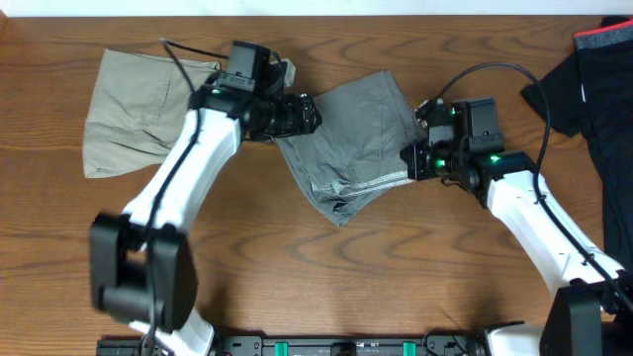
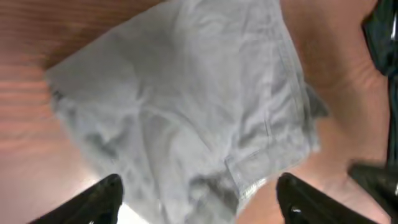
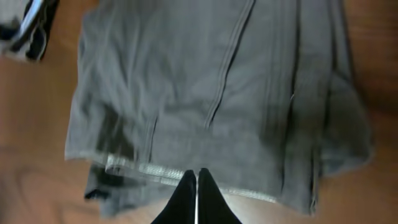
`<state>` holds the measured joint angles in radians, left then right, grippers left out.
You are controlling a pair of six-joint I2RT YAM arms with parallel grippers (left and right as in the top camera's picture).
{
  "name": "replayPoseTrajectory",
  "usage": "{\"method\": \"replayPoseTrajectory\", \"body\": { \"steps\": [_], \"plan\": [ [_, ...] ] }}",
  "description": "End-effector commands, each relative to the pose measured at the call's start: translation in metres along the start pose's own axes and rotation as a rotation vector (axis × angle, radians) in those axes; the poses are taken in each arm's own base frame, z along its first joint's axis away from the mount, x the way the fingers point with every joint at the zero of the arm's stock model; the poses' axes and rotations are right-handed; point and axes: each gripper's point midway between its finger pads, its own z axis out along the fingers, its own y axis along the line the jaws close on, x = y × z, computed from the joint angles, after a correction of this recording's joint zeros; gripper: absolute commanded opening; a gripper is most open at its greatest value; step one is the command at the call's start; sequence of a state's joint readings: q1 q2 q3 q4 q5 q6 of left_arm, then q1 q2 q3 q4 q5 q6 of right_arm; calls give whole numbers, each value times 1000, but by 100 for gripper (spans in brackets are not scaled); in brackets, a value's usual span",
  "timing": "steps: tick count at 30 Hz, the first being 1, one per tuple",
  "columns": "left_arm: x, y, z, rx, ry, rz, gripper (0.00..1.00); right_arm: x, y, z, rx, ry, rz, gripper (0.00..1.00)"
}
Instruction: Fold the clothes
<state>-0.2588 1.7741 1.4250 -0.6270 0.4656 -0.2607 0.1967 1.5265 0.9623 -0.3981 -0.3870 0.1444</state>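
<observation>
I need to grab the folded grey shorts' edge facing the beige shorts next with my left gripper, to lay them on that pile.
The grey shorts (image 1: 351,148) lie folded and slightly crumpled at the table's middle. My left gripper (image 1: 315,114) is at their upper left edge. In the left wrist view it (image 2: 199,200) stands wide open, the grey cloth (image 2: 199,106) lying below and ahead of it, with nothing held. My right gripper (image 1: 406,158) is at the shorts' right edge. In its wrist view it (image 3: 196,175) is shut, the tips lying over the stitched hem (image 3: 155,169), and no cloth shows between them. Beige shorts (image 1: 138,114) lie at the back left.
A black garment with red trim (image 1: 593,79) lies at the back right corner. The beige shorts sit partly under the left arm (image 1: 188,158). Bare wood (image 1: 346,277) stretches in front of the grey shorts. The arm bases stand at the front edge.
</observation>
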Motion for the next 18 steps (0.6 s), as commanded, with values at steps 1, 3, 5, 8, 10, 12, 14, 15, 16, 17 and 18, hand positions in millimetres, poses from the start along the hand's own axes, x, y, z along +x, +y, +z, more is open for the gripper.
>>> {"method": "replayPoseTrajectory", "body": {
  "steps": [1,3,5,8,10,12,14,15,16,17,18],
  "plan": [
    [0,16,-17,-119,-16,26,90,2,-19,16,55,12,78,2],
    [16,26,-16,-144,44,-46,93,7,-29,30,82,31,98,2],
    [34,38,-11,-170,103,-121,96,16,-39,47,95,65,118,1],
    [50,55,-1,-199,143,-236,98,31,-50,69,104,114,135,1],
    [57,64,7,-211,158,-306,98,39,-55,79,108,140,146,1],
    [63,72,17,-223,169,-372,98,49,-60,87,114,169,156,1],
    [66,75,29,-213,170,-416,98,57,-63,92,118,194,166,1],
    [67,74,38,-183,176,-423,98,60,-64,93,120,205,169,1],
    [68,73,44,-159,183,-425,98,62,-65,94,121,210,171,1],
    [69,72,51,-138,190,-429,98,62,-65,94,121,212,172,1],
    [71,74,58,-132,200,-445,98,62,-65,94,121,212,173,1]
  ]
}}
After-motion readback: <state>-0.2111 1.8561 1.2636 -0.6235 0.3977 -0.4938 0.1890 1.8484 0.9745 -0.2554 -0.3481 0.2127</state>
